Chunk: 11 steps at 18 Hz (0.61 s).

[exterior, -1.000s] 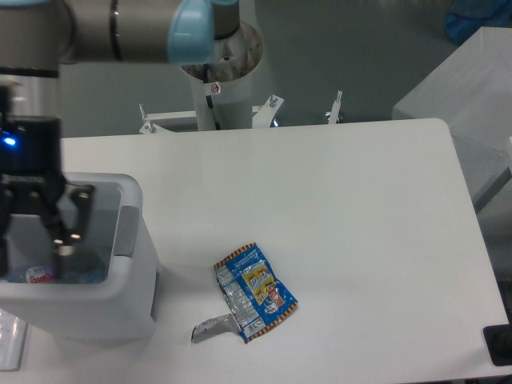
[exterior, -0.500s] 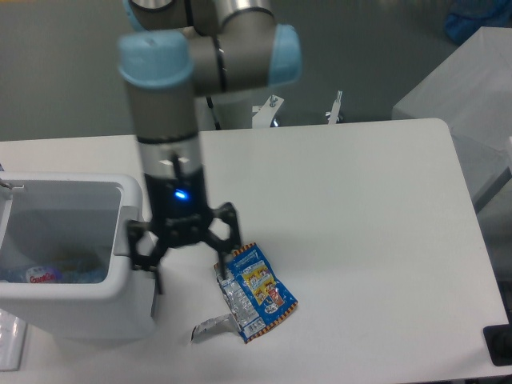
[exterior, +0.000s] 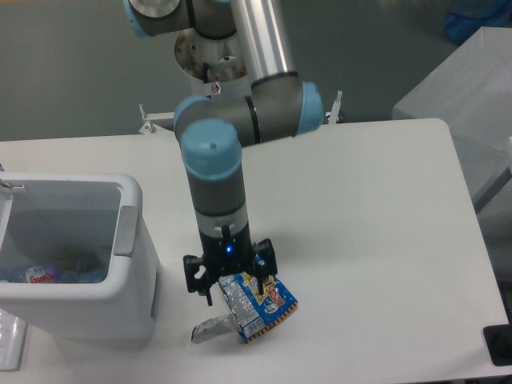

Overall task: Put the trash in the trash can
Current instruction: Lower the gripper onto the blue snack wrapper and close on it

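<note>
My gripper should take hold of the blue-and-orange snack wrapper by the silver flap at its lower left next, so the wrapper can go in the white trash can.
The blue-and-orange snack wrapper (exterior: pixel 254 302) lies flat on the white table near the front edge, its silver inside showing at the lower left. My gripper (exterior: pixel 234 289) is open and points straight down over the wrapper's upper left part, one finger on each side of it. The crushed clear bottle (exterior: pixel 56 274) lies at the bottom of the white trash can (exterior: pixel 120 296), which stands at the table's front left with a grey panel on its right inner wall.
The arm's base column (exterior: pixel 214 88) stands behind the table's far edge. A white cabinet (exterior: pixel 464 88) stands at the right, past the table. A dark object (exterior: pixel 499 344) sits at the lower right corner.
The gripper has moved from above the trash can to the right across the table and now stands lower over the wrapper. The bottle stays in the can.
</note>
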### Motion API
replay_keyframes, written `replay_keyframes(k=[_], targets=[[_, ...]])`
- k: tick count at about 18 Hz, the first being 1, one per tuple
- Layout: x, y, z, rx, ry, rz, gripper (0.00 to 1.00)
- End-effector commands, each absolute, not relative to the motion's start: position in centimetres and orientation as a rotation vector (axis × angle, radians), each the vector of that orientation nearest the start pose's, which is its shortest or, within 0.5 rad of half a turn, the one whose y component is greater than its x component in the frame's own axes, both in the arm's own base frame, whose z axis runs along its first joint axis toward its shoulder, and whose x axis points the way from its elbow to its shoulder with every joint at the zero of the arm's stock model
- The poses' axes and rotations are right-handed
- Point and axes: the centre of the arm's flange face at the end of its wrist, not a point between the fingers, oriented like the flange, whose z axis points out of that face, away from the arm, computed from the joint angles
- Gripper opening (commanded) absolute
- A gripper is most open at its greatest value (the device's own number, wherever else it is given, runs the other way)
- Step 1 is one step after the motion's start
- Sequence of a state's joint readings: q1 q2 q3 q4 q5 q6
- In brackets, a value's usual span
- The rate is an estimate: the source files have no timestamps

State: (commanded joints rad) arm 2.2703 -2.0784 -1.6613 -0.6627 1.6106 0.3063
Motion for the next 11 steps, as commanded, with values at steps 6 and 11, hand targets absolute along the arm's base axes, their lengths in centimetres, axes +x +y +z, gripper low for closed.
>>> replay_keyframes(k=[6, 11], targets=[[-33.2, 59.6, 21.6, -2.922, -0.285, 0.308, 0.91], [-33.0, 61.0, 20.6, -2.941, -0.131, 0.318, 0.91]])
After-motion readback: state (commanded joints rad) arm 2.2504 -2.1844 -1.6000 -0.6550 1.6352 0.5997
